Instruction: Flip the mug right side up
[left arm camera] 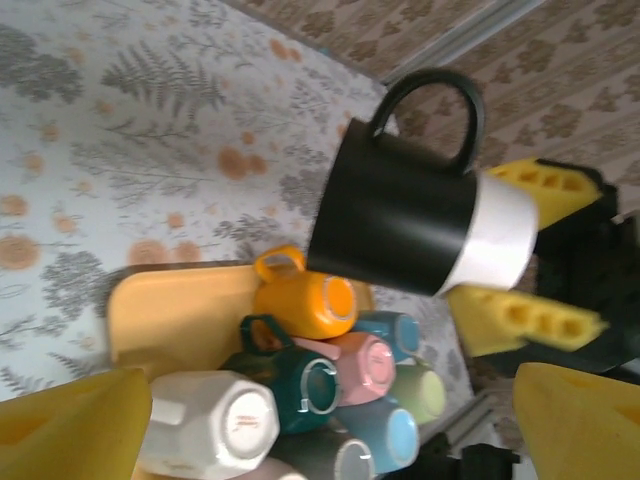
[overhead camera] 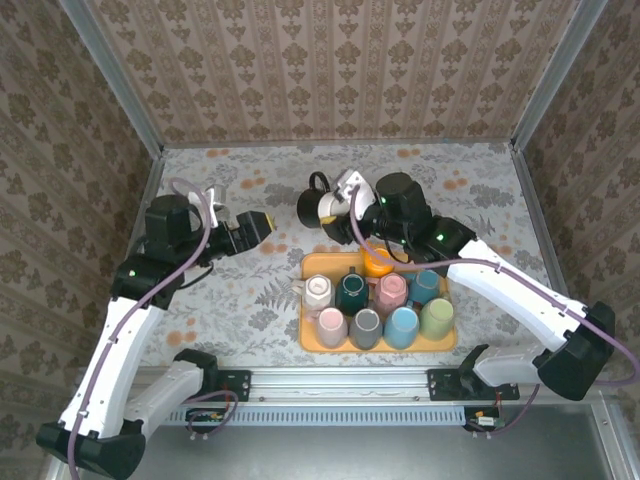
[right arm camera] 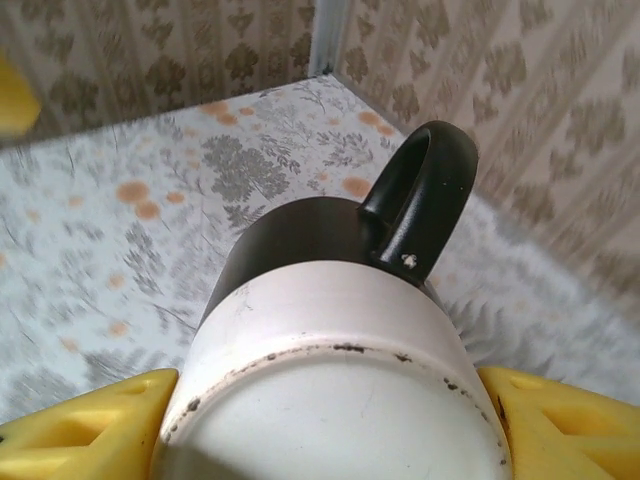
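The robot should next use the left gripper to grab the black mug by its handle (overhead camera: 318,179) (left arm camera: 446,82), which leaves the white base free, to set the mug upright on the tabletop.
A black mug (overhead camera: 318,206) with a white base hangs on its side above the table, behind the tray. My right gripper (overhead camera: 347,198) is shut on its white base end. In the right wrist view the base (right arm camera: 330,400) sits between the yellow fingers (right arm camera: 85,432), with the black handle (right arm camera: 420,200) sticking up. The mug's mouth points left toward my left gripper (overhead camera: 264,224). That gripper is open, a short way from the mug, with nothing between its fingers. Its wrist view looks past its own fingertips (left arm camera: 70,425) at the mug (left arm camera: 395,215).
An orange tray (overhead camera: 446,342) near the front edge holds several upside-down mugs in mixed colours, below the held mug. In the left wrist view the tray (left arm camera: 170,310) lies under an orange mug (left arm camera: 305,300) standing upside down. Patterned walls enclose the table.
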